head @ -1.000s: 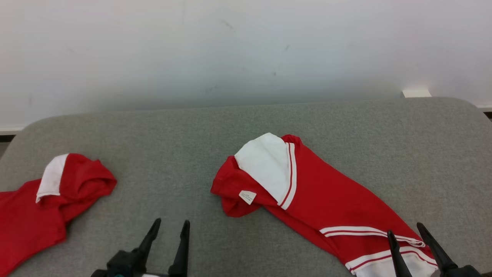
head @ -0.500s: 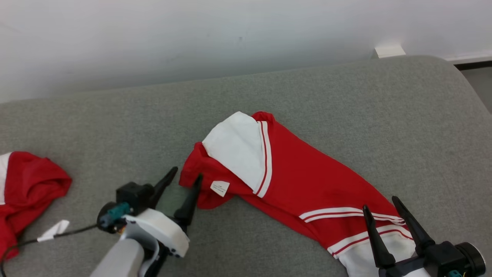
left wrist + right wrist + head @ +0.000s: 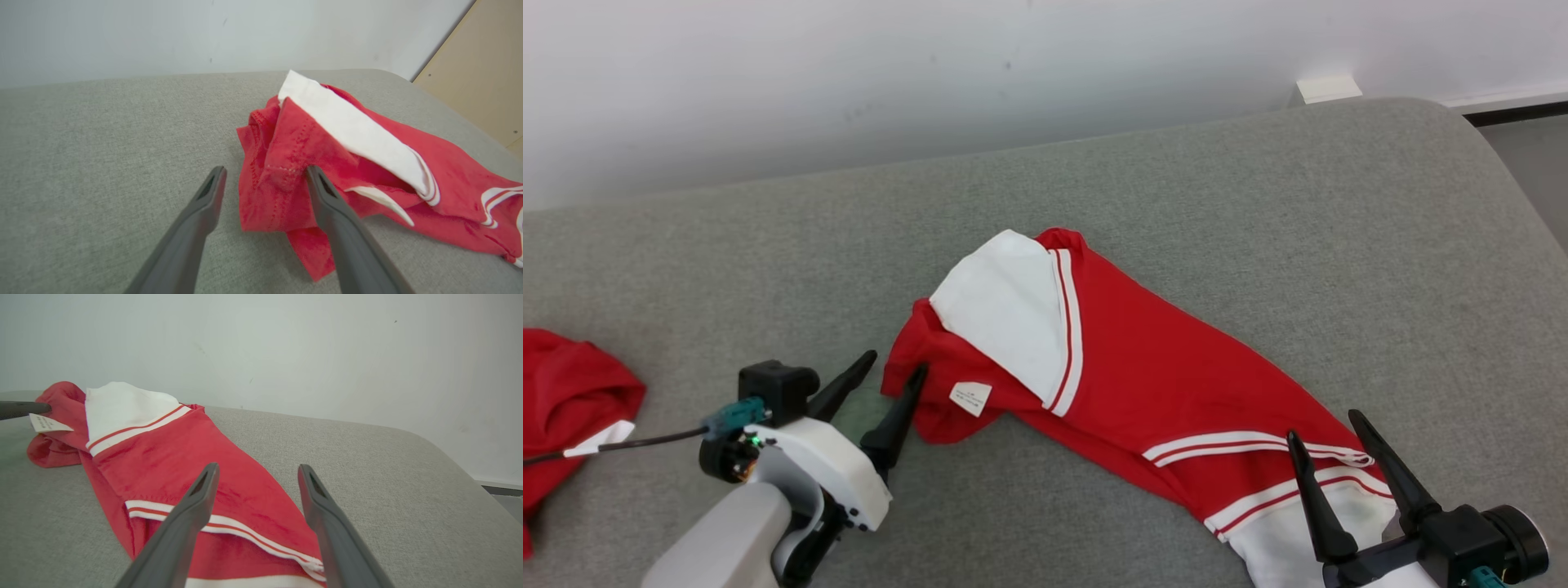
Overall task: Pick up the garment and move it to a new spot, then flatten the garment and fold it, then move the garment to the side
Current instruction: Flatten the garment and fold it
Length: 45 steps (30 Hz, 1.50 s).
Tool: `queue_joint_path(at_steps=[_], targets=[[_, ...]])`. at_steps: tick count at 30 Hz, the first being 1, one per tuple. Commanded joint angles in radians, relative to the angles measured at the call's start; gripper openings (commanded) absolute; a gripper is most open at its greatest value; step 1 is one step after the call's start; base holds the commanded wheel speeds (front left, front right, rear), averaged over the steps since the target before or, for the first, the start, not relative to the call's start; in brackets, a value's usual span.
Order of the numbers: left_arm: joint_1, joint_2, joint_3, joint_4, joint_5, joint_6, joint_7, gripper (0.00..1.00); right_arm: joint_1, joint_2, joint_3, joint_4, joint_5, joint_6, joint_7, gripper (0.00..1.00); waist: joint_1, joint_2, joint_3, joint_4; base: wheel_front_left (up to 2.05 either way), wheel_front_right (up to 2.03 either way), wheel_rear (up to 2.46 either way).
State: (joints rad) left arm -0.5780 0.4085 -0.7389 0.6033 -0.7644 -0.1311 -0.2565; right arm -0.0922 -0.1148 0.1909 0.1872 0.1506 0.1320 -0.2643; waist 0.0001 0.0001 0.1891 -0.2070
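Observation:
My left gripper is to grab the garment's bunched red hem beside the label next, as that hem stands up in folds while the garment's body lies flat.
The garment, red with a white panel and white stripes, lies crumpled and slanted across the grey cushion. My left gripper is open at its bunched left end, beside the small white label. In the left wrist view the left gripper has the garment's red hem lying between its fingers. Above the striped lower end, my right gripper also stands open. Seen from the right wrist, the right gripper hovers over the garment's red cloth near the stripes.
A second red garment lies at the cushion's left edge. A white wall runs behind the cushion, with a small white block at the back right. The cushion's rounded right edge drops to the floor. A beige panel stands past it.
The head camera has swung right and down. My left arm has reached forward from the near edge to the garment's left end. The right gripper has come further into view over the striped end.

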Motion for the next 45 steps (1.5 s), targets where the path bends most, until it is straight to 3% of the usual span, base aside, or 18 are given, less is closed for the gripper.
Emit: queue_joint_path(at_steps=[1, 6, 7, 8, 13, 19, 24, 28, 32, 38, 40, 41, 45], targets=[[-0.013, 0.008, -0.006, 0.005, -0.009, 0.002, -0.002, 1.00, -0.010, -0.003, 0.000, 0.001, 0.003, -0.003, 0.000, 1.00, -0.0001, -0.0001, 0.003, -0.004, 0.00, 0.00, 0.00], [-0.034, 0.021, -0.059, 0.016, -0.063, 0.002, -0.008, 1.00, -0.002, 0.002, 0.000, 0.004, 0.007, -0.003, 0.000, 1.00, -0.0001, -0.0001, 0.011, -0.017, 0.00, 0.00, 0.00], [-0.039, 0.024, -0.069, 0.015, -0.069, 0.002, -0.008, 0.46, 0.001, 0.003, -0.002, 0.004, 0.008, -0.003, 0.000, 1.00, -0.0001, -0.0001, 0.013, -0.018, 0.00, 0.00, 0.00], [-0.042, 0.024, -0.080, 0.010, -0.080, 0.002, -0.008, 0.00, 0.003, 0.005, -0.006, 0.004, 0.008, -0.003, 0.000, 1.00, -0.0001, -0.0001, 0.014, -0.018, 0.00, 0.00, 0.00], [-0.054, 0.035, -0.085, -0.051, -0.088, 0.002, -0.008, 0.00, 0.021, 0.010, -0.026, 0.005, 0.005, -0.003, 0.000, 1.00, -0.0001, -0.0001, 0.006, 0.000, 0.00, 0.00, 0.00], [0.033, 0.068, -0.002, -0.226, -0.059, 0.002, -0.008, 0.00, 0.055, 0.014, -0.062, 0.007, 0.003, -0.003, 0.000, 1.00, -0.0001, -0.0001, -0.033, 0.048, 0.00, 0.00, 0.00], [0.203, 0.115, 0.098, -0.411, -0.038, 0.004, -0.008, 0.00, 0.089, 0.015, -0.089, 0.001, 0.000, -0.003, 0.000, 1.00, -0.0001, -0.0001, -0.068, 0.091, 0.00, 0.00, 0.00], [0.373, 0.128, 0.151, -0.528, -0.017, 0.037, -0.008, 0.00, 0.114, 0.015, -0.102, -0.002, 0.007, -0.003, 0.000, 1.00, -0.0001, -0.0001, -0.079, 0.122, 0.00, 0.00, 0.00], [0.510, 0.088, 0.170, -0.549, 0.001, 0.064, -0.008, 0.00, 0.129, 0.009, -0.107, 0.010, 0.014, -0.003, 0.000, 1.00, -0.0001, -0.0001, -0.085, 0.147, 0.00, 0.00, 0.00], [0.622, -0.040, 0.226, -0.437, 0.059, 0.053, -0.008, 0.00, 0.142, 0.006, -0.114, 0.027, 0.023, -0.003, 0.000, 1.00, -0.0001, -0.0001, -0.103, 0.178, 0.00, 0.00, 0.00], [0.633, -0.069, 0.243, -0.390, 0.108, 0.048, -0.008, 0.44, 0.147, 0.000, -0.110, 0.035, 0.027, -0.003, 0.000, 1.00, -0.0001, -0.0001, -0.114, 0.183, 0.00, 0.00, 0.00], [0.640, -0.087, 0.256, -0.375, 0.127, 0.045, -0.008, 1.00, 0.148, -0.003, -0.109, 0.039, 0.028, -0.003, 0.000, 1.00, -0.0001, -0.0001, -0.120, 0.186, 0.00, 0.00, 0.00], [0.677, -0.130, 0.337, -0.350, 0.200, 0.039, -0.008, 1.00, 0.153, -0.006, -0.110, 0.040, 0.037, -0.003, 0.000, 1.00, -0.0001, -0.0001, -0.151, 0.185, 0.00, 0.00, 0.00]])
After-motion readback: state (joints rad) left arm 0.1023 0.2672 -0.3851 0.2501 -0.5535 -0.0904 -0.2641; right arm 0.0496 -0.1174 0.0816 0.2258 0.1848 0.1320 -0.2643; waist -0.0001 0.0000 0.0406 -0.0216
